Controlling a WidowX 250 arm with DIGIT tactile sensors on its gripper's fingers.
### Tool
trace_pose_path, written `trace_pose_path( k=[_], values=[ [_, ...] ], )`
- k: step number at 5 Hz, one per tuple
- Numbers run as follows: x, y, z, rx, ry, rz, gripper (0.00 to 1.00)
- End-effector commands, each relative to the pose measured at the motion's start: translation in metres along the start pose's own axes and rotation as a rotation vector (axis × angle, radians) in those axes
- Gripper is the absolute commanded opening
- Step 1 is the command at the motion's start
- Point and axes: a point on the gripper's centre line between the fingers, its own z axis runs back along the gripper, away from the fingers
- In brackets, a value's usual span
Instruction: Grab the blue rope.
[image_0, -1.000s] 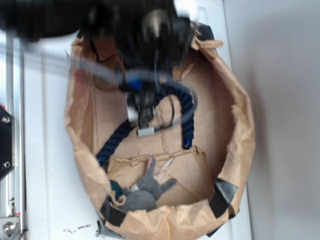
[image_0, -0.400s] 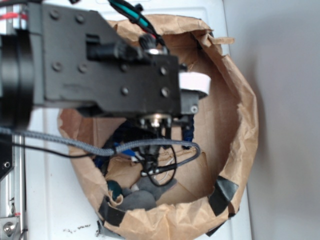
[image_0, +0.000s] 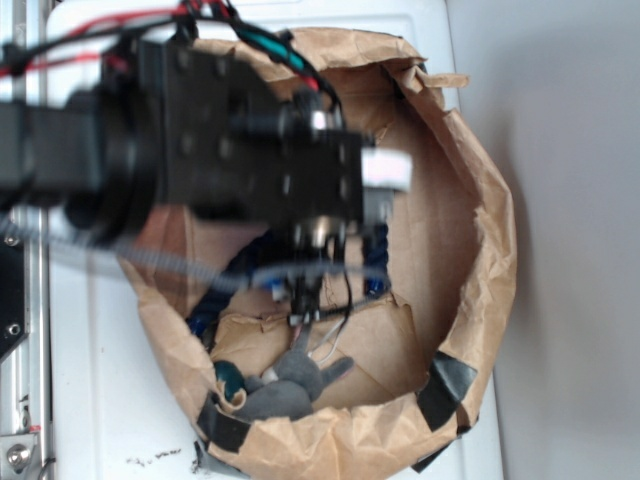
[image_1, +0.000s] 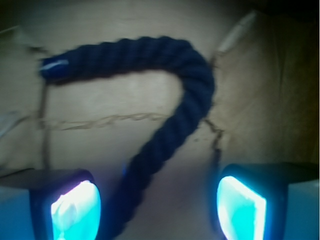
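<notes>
The robot's gripper is going to reach the blue rope and grip it by the twisted part (image_1: 156, 150) beside its bend, so its end with the cap (image_1: 55, 69) stays free.
The blue rope (image_1: 197, 80) lies arched on the brown paper floor in the wrist view. Its shiny capped end (image_1: 55, 67) points left, and its other leg runs down between my fingers, closer to the left one. My gripper (image_1: 157, 207) is open above it, the glowing cyan pads (image_1: 75, 207) wide apart and holding nothing. In the exterior view the black arm (image_0: 250, 160) hides the gripper and most of the blue rope (image_0: 376, 255); only short navy stretches show beside and below it.
Everything sits inside a crumpled brown paper bag (image_0: 485, 230) with raised walls and black tape at its near corners. A grey plush toy (image_0: 285, 385) lies at the bag's near edge. A thin grey braided cable (image_0: 180, 268) hangs across the bag.
The arm has swung across the bag and now covers most of the rope, which showed plainly a second ago. Rope and plush toy lie where they were.
</notes>
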Motion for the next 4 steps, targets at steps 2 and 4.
trace_pose_path(
  k=[2, 4],
  values=[
    [0.013, 0.042, -0.029, -0.040, -0.113, -0.016, 1.00],
    [0.020, 0.047, -0.047, -0.043, -0.094, 0.001, 0.00]
  ],
)
